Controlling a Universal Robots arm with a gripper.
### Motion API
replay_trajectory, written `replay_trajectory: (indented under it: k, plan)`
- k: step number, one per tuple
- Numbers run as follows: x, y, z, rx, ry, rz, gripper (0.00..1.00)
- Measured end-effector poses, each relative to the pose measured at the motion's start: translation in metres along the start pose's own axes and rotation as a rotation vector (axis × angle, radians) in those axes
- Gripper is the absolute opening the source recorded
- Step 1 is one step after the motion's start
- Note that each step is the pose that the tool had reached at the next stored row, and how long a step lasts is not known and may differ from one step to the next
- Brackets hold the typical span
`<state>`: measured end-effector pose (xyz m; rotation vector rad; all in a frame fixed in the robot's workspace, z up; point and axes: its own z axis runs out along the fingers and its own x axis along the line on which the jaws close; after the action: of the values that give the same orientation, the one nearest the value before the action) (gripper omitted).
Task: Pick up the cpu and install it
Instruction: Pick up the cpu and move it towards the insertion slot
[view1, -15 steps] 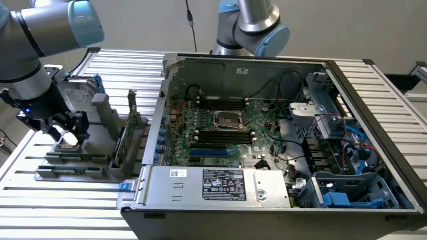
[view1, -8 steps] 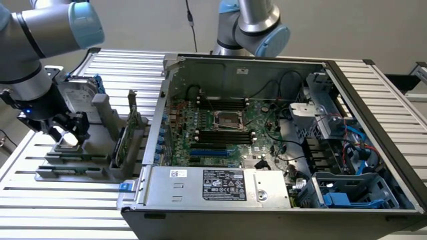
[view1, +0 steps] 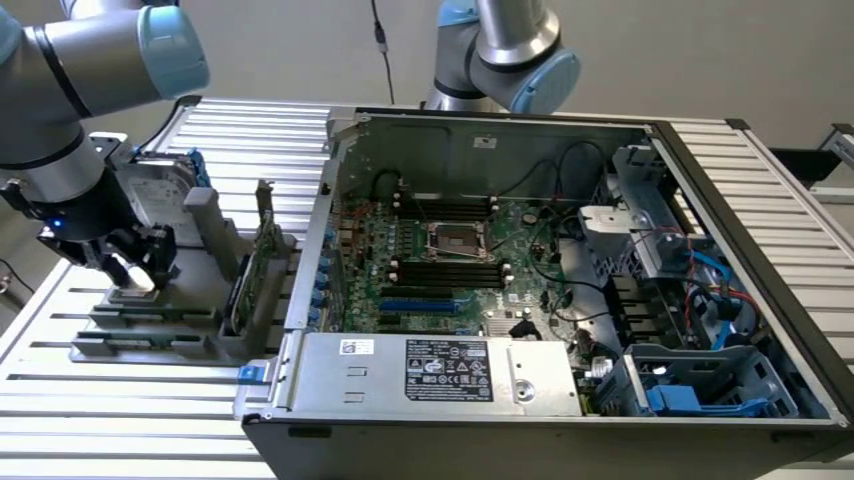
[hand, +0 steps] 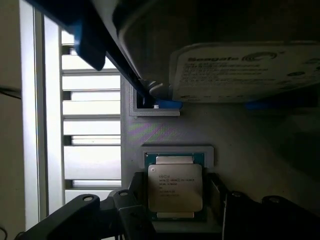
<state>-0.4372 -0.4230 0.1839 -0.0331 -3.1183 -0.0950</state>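
The gripper grabs the cpu by its two exposed side edges next, since the holder's raised edge wraps one end of the cpu (hand: 175, 187).
The cpu (hand: 175, 187), a small square chip with a silvery printed top and a green edge, lies flat in a grey recessed holder (hand: 240, 130). My gripper (hand: 175, 206) reaches down over it, with one dark finger on each side of the chip. The jaws are open, and a narrow gap shows on at least one side. In the exterior view my gripper (view1: 130, 262) hangs over the grey fixture (view1: 147, 330) at the exterior view's left, beside the open computer case. The metal-framed socket (view1: 457, 238) sits in the middle of the green board (view1: 534, 225) inside the case.
A silver hard drive (hand: 250, 70) with blue brackets stands right beside the cpu holder. Upright cards (view1: 260, 270) stand in the fixture between my gripper and the case wall (view1: 324, 200). The lower part of my own arm (view1: 507, 60) rises behind the case. Cables and a power supply (view1: 441, 370) crowd the case.
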Motion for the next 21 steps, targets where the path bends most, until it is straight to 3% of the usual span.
replay_trajectory:
  k: [6,11,21]
  plan:
    - [0.0,0.0001,-0.0001,-0.0008,-0.0004,0.0,0.55]
    - [0.0,0.0004,-0.0061,-0.0046,0.0003,0.0,0.55]
    - [0.001,0.0023,-0.0379,-0.012,0.0009,0.0,0.55]
